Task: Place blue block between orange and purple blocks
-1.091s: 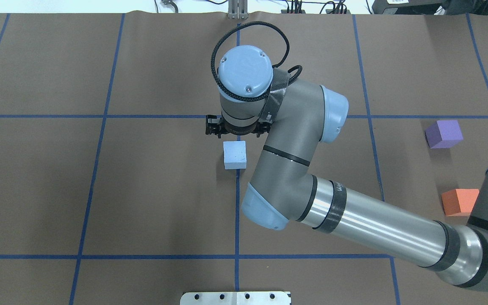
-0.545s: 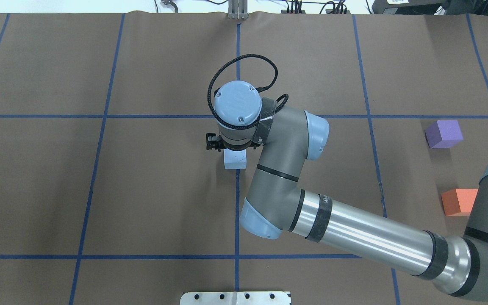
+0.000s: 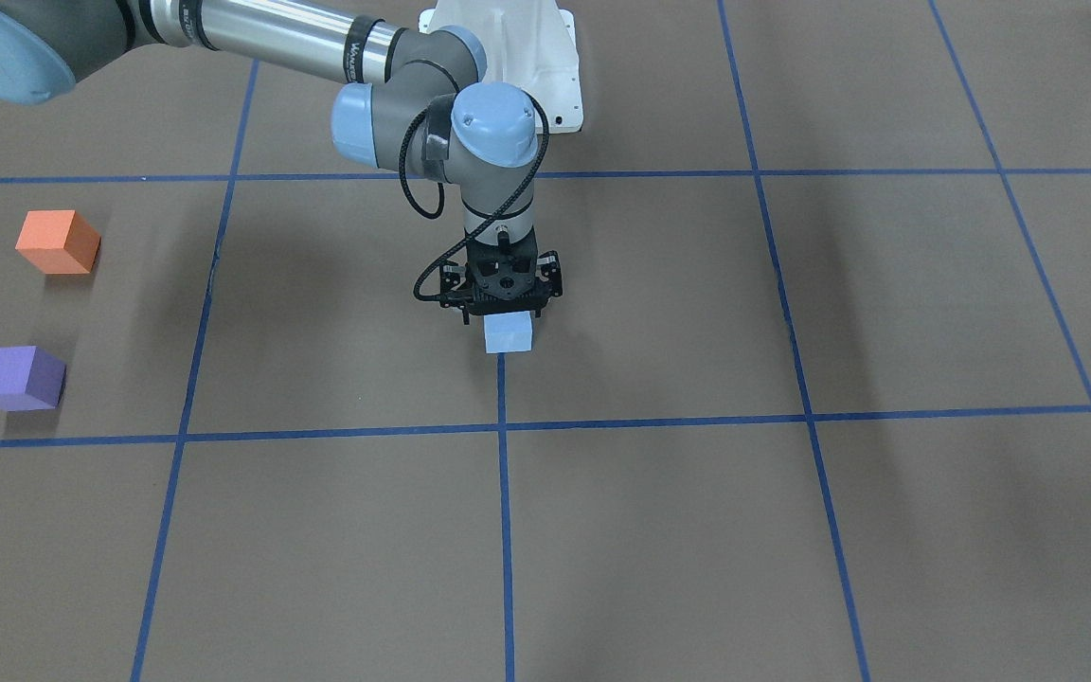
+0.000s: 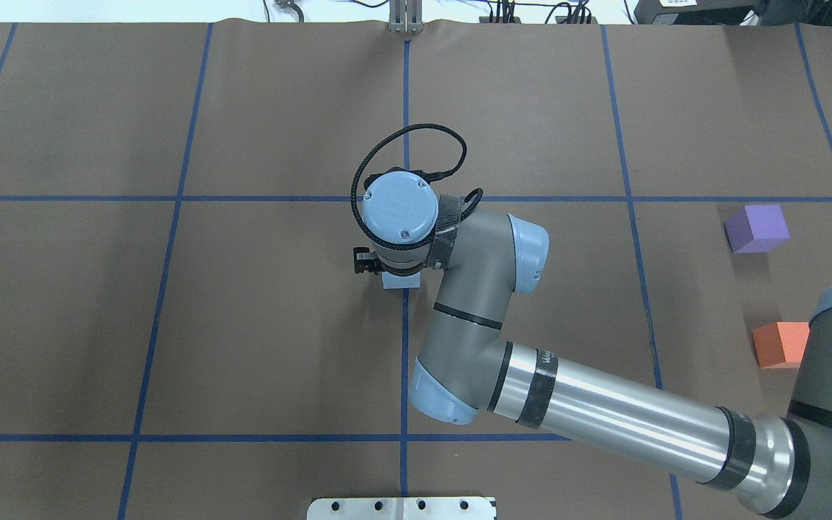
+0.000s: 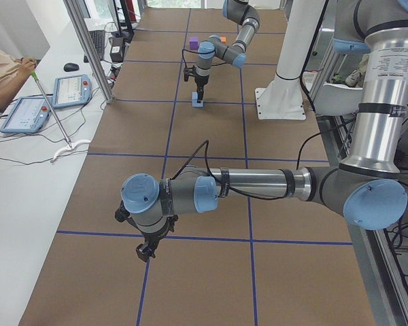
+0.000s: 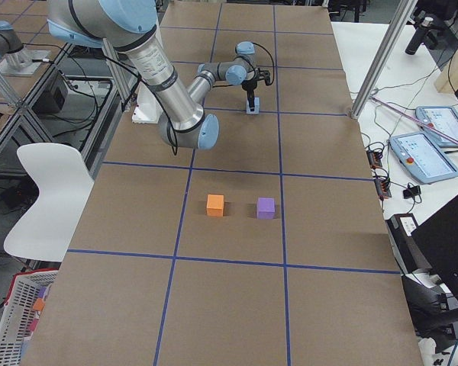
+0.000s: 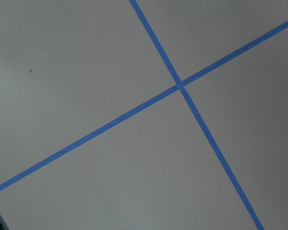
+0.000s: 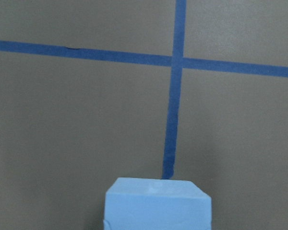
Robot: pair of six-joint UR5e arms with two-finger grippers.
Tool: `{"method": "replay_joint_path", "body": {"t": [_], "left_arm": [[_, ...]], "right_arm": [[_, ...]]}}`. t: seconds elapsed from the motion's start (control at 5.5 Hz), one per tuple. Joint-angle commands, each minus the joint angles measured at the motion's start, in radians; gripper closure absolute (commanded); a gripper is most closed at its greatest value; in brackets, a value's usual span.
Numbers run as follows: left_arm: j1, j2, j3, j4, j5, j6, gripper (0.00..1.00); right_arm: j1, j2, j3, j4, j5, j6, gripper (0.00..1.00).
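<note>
I should next grab the light blue block [image 3: 509,333] by its opposite sides with my right gripper, so I can set it between the orange and purple blocks.
The light blue block [image 3: 509,333] lies on the brown table at the centre tape line. It also shows in the overhead view [image 4: 400,282] and fills the bottom of the right wrist view [image 8: 157,203]. My right gripper [image 3: 502,319] hangs straight down over it, fingers apart on either side of the block, open. The orange block [image 3: 58,242] and the purple block [image 3: 18,378] stand apart near the table's right end, with a gap between them [image 4: 781,344] [image 4: 756,228]. My left gripper [image 5: 146,252] hangs high over bare table far from the blocks; I cannot tell its state.
Blue tape lines [image 4: 170,198] divide the brown table cover into squares. The white robot base [image 3: 508,57] stands at the robot's side. Tablets [image 5: 27,112] and an operator's arm lie on a side bench. My right arm's long forearm [image 4: 604,412] spans the table's right half.
My right gripper has moved towards the robot and down onto the blue block, which the wrist now mostly covers in the overhead view. The blocks have not moved.
</note>
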Motion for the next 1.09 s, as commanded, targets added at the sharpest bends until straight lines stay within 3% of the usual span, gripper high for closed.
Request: {"method": "replay_joint_path", "body": {"t": [0.0,0.18,0.36,0.55,0.73,0.91], "left_arm": [[0.000,0.004,0.001,-0.003,-0.005,0.003,0.00],[-0.001,0.004,0.002,-0.001,-0.005,0.003,0.00],[0.000,0.015,0.003,-0.003,-0.005,0.003,0.00],[0.000,0.047,-0.002,-0.030,-0.007,-0.008,0.00],[0.000,0.047,-0.020,-0.030,-0.010,-0.081,0.00],[0.004,0.048,-0.043,-0.059,-0.010,-0.317,0.00]], "right_arm": [[-0.002,0.003,-0.014,0.003,-0.020,-0.008,0.47],[0.004,0.012,-0.006,0.005,-0.019,-0.008,0.90],[0.026,0.012,-0.001,0.002,-0.013,-0.014,1.00],[0.087,-0.003,0.040,-0.007,0.037,-0.035,1.00],[0.178,-0.093,0.160,-0.010,0.135,-0.089,1.00],[0.281,-0.191,0.304,-0.089,0.235,-0.211,1.00]]}}
